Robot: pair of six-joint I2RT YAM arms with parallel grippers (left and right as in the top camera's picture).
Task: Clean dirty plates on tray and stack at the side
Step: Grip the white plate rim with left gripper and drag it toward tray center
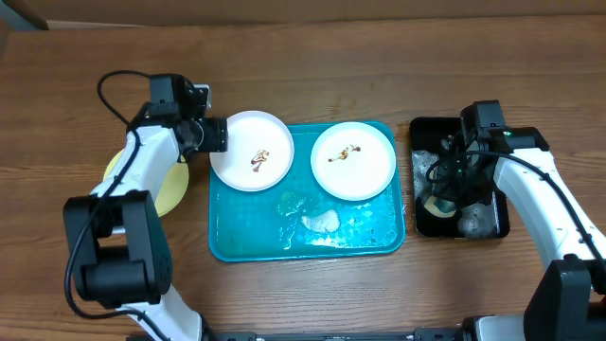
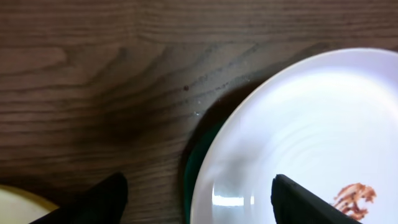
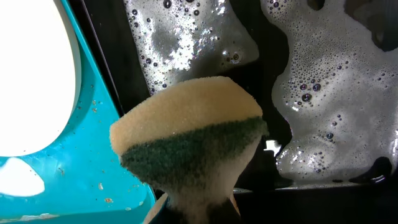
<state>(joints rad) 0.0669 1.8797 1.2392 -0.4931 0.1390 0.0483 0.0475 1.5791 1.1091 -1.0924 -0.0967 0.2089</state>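
Note:
The left gripper's fingers are above the left plate's rim in the left wrist view, so the left gripper should go lower before it closes on the plate's rim.
The turquoise tray (image 1: 227, 237) lies mid-table. A white plate (image 1: 252, 152) with a brown smear overhangs the tray's far-left corner. A second smeared white plate (image 1: 353, 159) sits at its far right. A pale yellow-green plate (image 1: 172, 189) lies on the table left of the tray, partly under my left arm. My left gripper (image 1: 213, 134) is open, and its fingers (image 2: 199, 202) straddle the left rim of the overhanging plate (image 2: 311, 124). My right gripper (image 3: 199, 214) is shut on a yellow-and-green sponge (image 3: 193, 137) over the black tray.
A glossy black tray (image 1: 418, 128) with soapy foam (image 3: 323, 87) stands right of the turquoise tray (image 3: 93, 143). A patch of foam and water (image 1: 320, 221) lies on the turquoise tray's near half. Cables trail from both arms.

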